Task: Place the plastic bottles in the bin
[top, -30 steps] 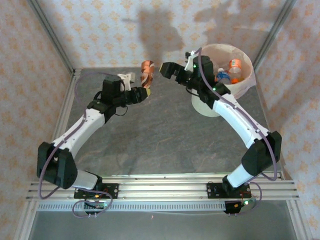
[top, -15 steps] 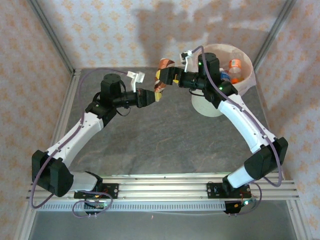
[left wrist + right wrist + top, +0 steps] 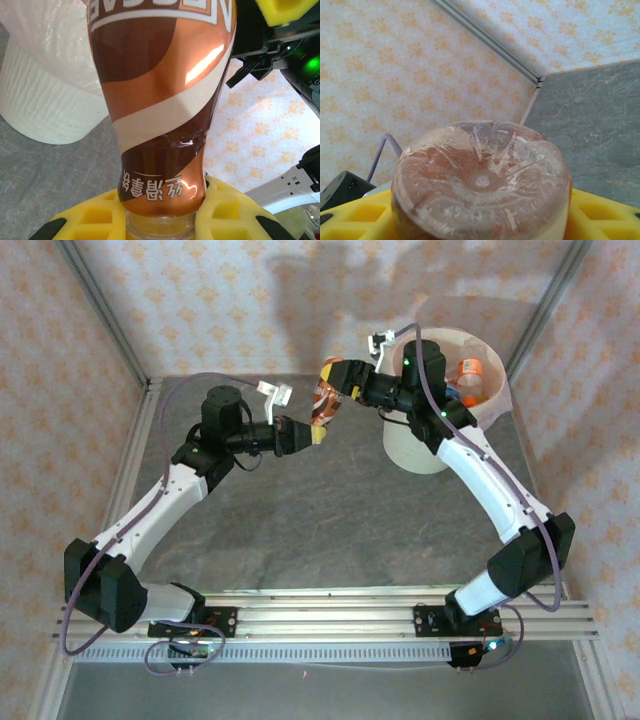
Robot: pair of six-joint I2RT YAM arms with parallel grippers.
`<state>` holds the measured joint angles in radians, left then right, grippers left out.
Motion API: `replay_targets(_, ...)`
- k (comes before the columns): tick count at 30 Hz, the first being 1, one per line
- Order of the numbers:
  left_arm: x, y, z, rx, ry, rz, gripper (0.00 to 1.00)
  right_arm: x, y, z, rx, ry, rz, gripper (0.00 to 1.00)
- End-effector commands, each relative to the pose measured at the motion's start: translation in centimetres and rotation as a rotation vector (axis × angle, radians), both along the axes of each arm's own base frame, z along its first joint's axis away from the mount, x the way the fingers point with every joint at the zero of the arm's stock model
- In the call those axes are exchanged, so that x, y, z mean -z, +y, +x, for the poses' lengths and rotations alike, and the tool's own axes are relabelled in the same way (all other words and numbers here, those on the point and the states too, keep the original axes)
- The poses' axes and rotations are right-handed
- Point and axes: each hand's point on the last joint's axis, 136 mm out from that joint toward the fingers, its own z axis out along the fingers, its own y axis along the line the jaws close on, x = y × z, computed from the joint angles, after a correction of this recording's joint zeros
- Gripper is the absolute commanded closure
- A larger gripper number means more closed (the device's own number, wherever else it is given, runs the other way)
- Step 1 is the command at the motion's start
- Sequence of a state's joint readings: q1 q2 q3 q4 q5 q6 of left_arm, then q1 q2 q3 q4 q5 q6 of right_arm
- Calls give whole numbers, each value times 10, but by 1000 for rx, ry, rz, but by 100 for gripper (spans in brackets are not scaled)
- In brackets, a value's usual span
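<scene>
The bottle's bottom is between my right gripper's fingers, so my left gripper needs to open its fingers.
A brown plastic bottle (image 3: 325,400) with a brown and cream label hangs in the air left of the bin (image 3: 412,452), held at both ends. My left gripper (image 3: 312,432) is shut on its neck; in the left wrist view the bottle (image 3: 160,100) rises from between the yellow fingers (image 3: 82,220). My right gripper (image 3: 338,378) is shut on its other end; in the right wrist view the clear ribbed base (image 3: 480,180) sits between the yellow pads (image 3: 607,215). The cream-white bin holds an orange bottle (image 3: 470,370) and a blue-capped one (image 3: 447,392).
The bin's wall (image 3: 45,100) with its thin liner stands close behind the bottle in the left wrist view. Grey tabletop (image 3: 300,510) lies open below both arms. Patterned walls and a metal corner post (image 3: 485,40) close in the back.
My left arm has lifted the bottle up and to the right. My right gripper has closed from wide open onto the bottle's base.
</scene>
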<state>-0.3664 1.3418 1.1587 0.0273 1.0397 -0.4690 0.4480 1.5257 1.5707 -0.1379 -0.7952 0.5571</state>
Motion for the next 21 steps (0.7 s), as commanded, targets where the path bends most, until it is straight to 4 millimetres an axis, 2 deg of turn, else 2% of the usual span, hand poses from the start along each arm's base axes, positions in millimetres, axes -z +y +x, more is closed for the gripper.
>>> replay_targets(1, -18, -7, -6, 52, -74, -19, 90, -9, 3, 0, -21, -37, 22, 43)
replay_targets(5, -19, -7, -5, 50, -81, -15, 88, -4, -2, 0, 4, -45, -20, 50)
replay_targets(6, -21, -6, -4, 42, -83, -14, 80, -4, -5, 2, 24, -52, -33, 51)
replay_targets(7, -19, -4, -1, 14, -73, -5, 48, -4, -9, 3, 48, -59, -44, 52)
replay_targets(8, -18, -2, 3, -15, -68, 8, 30, -6, -13, 4, 72, -65, -57, 54)
replay_targets(10, -16, 2, 8, -57, -68, 21, 8, -10, -31, 11, 156, -84, -104, 55)
replay_targets(11, -16, 5, 10, -79, -69, 26, 1, -14, -44, 15, 206, -97, -131, 55)
replay_targets(14, -10, 12, 20, -156, -60, 52, 0, -33, -94, 28, 363, -134, -227, 55)
replay_targets(18, 8, 33, 44, -330, -11, 121, 0, -60, -161, 41, 543, -204, -358, 54)
replay_targets(21, 19, 53, 63, -443, 55, 104, 0, -68, -214, 53, 712, -203, -473, 54)
